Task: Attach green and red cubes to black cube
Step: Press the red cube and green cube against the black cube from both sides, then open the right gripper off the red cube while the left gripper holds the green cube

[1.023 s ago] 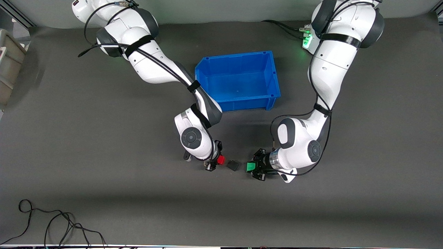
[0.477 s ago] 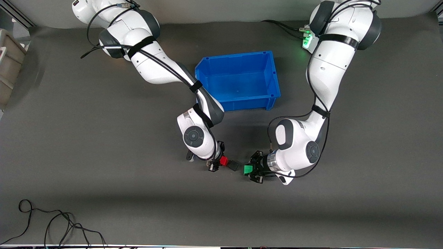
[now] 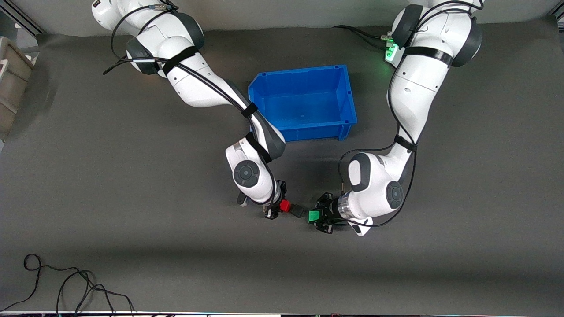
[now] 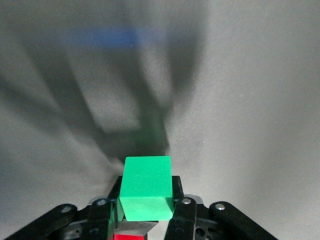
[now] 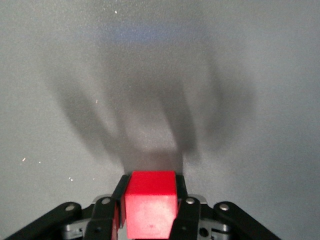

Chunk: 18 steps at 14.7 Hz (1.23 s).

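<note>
The black cube's side slants away from the green cube's side [image 3: 314, 215], so it is too early to open. My left gripper should move about 3 cm toward the black cube and about 1 cm down first, to line up the green cube flush.
The black cube [image 3: 298, 210] lies on the grey table between my two grippers. My right gripper [image 3: 276, 206] is shut on the red cube [image 3: 285, 205], which sits against the black cube's side toward the right arm's end. In the right wrist view the red cube [image 5: 150, 207] fills the gap between the fingers [image 5: 106, 217]. My left gripper [image 3: 320, 215] is shut on the green cube [image 3: 314, 215], held close beside the black cube's other side; I cannot tell whether they touch. The left wrist view shows the green cube [image 4: 146, 187] between the fingers, with a bit of red [image 4: 129, 235] under it.
An empty blue bin [image 3: 304, 102] stands farther from the front camera than the cubes, between the arms. A loose black cable [image 3: 66, 281] lies near the table's front edge at the right arm's end. A beige box [image 3: 11, 83] sits at that end's edge.
Both grippers have closed in on the black cube. The red cube has come up against it, and the green cube has moved closer from the left arm's end.
</note>
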Each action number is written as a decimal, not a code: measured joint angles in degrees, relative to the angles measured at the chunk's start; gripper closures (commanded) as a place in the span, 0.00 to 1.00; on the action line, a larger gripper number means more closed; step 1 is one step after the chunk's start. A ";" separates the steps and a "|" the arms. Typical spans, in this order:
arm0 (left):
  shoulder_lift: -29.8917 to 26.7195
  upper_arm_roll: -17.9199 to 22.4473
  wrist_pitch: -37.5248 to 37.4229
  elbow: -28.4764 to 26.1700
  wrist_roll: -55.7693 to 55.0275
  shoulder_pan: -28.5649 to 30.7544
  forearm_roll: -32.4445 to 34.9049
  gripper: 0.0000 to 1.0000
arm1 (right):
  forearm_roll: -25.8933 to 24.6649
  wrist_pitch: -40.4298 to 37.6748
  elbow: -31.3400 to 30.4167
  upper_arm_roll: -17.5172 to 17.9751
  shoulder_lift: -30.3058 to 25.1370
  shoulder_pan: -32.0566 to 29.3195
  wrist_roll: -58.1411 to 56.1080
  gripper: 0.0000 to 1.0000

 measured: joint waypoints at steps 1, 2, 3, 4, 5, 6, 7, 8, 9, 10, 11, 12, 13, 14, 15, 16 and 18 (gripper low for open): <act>0.09 0.00 0.14 0.02 0.00 -0.41 0.00 1.00 | 0.00 0.13 0.16 0.00 0.11 0.00 0.18 1.00; 0.18 -0.01 0.29 0.04 0.00 -0.84 0.00 1.00 | 0.00 0.16 0.40 0.00 0.26 0.00 0.26 1.00; 0.27 -0.01 0.46 0.08 0.00 -1.16 0.00 1.00 | 0.00 0.16 0.71 -0.01 0.45 0.00 0.30 1.00; 0.38 0.00 0.63 0.15 0.00 -1.35 0.00 1.00 | 0.00 0.16 0.86 -0.01 0.54 0.00 0.33 1.00; 0.47 0.00 0.73 0.22 -0.01 -1.42 0.00 1.00 | 0.00 0.16 0.90 -0.01 0.57 0.00 0.34 1.00; 0.51 0.02 0.76 0.26 -0.06 -1.42 0.00 1.00 | 0.00 0.16 0.91 -0.01 0.58 0.00 0.35 1.00; 0.52 0.07 0.77 0.29 -0.35 -1.42 -0.01 1.00 | 0.00 0.16 0.92 -0.01 0.58 0.00 0.37 1.00; 0.52 0.14 0.77 0.33 -1.29 -1.41 -0.01 1.00 | 0.00 0.16 0.93 -0.01 0.58 0.00 0.37 1.00; 0.53 0.18 0.77 0.40 -2.62 -1.41 -0.01 1.00 | 0.00 0.16 0.93 -0.01 0.59 0.00 0.38 1.00; 0.53 0.19 0.75 0.53 -3.90 -1.41 0.00 1.00 | 0.00 0.16 0.93 -0.01 0.59 0.00 0.39 1.00; 0.52 0.19 0.70 0.67 -4.66 -1.42 0.00 1.00 | 0.00 0.17 0.94 -0.01 0.59 0.00 0.39 1.00; 0.52 0.19 0.64 0.74 -5.18 -1.42 0.00 1.00 | 0.00 0.31 0.96 -0.01 0.62 0.00 0.39 1.00; 0.52 0.18 0.44 0.73 -5.63 -1.43 0.04 1.00 | 0.00 0.74 0.98 -0.01 0.69 0.00 0.39 1.00; 0.52 0.18 0.11 0.67 -5.90 -1.47 0.08 1.00 | 0.00 1.41 1.02 -0.01 0.81 0.01 0.39 1.00; 0.54 0.17 -0.17 0.58 -5.96 -1.65 0.17 1.00 | 0.00 1.85 1.09 -0.01 0.92 0.02 0.39 1.00; 0.58 0.21 -0.42 0.41 -5.96 -1.96 0.74 1.00 | -0.02 2.29 1.10 -0.01 1.01 0.03 0.39 1.00; 0.50 0.25 -1.32 0.36 -5.96 -2.21 2.62 1.00 | -0.03 2.29 1.13 -0.04 1.02 0.02 0.39 1.00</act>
